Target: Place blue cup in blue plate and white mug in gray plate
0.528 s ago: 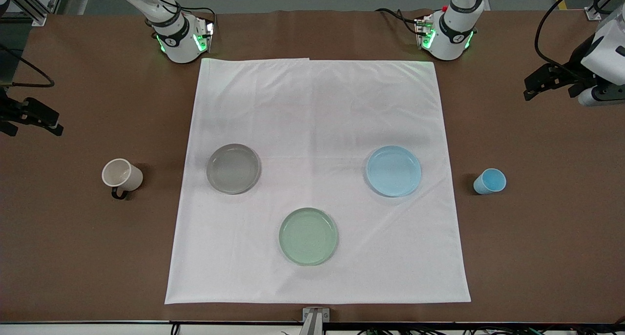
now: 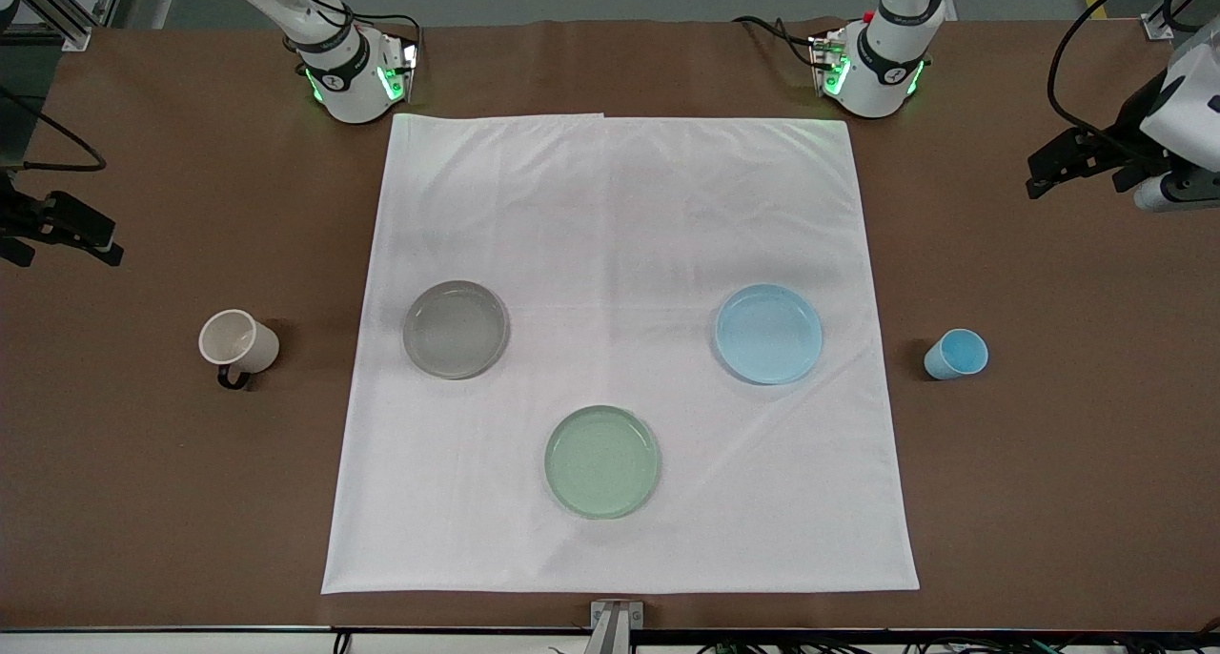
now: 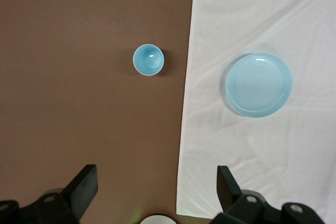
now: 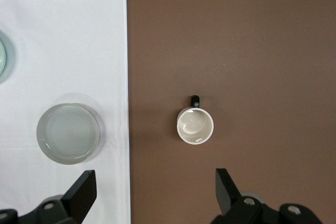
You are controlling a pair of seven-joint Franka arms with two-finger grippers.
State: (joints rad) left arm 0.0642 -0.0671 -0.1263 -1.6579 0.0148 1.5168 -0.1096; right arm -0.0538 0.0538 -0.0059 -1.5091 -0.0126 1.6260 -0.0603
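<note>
The robot's left hand will grab the blue cup (image 2: 956,354) by its rim next. Then the cup can go in the blue plate.
The blue cup (image 2: 956,354) stands upright on the brown table toward the left arm's end, beside the blue plate (image 2: 768,334) on the white cloth. The white mug (image 2: 238,340) stands upright toward the right arm's end, beside the gray plate (image 2: 455,329). Both plates hold nothing. My left gripper (image 2: 1072,177) is open and empty, high over bare table; its wrist view shows the cup (image 3: 148,60) and blue plate (image 3: 258,84) far below. My right gripper (image 2: 71,252) is open and empty over bare table; its wrist view shows the mug (image 4: 195,124) and gray plate (image 4: 67,133).
A pale green plate (image 2: 601,461) lies on the white cloth (image 2: 610,206), nearer to the front camera than the other two plates. The cloth covers the table's middle. The two arm bases stand at the table's edge farthest from the front camera.
My left gripper has shifted slightly to the right, away from the cloth. The right arm, cups and plates have not moved.
</note>
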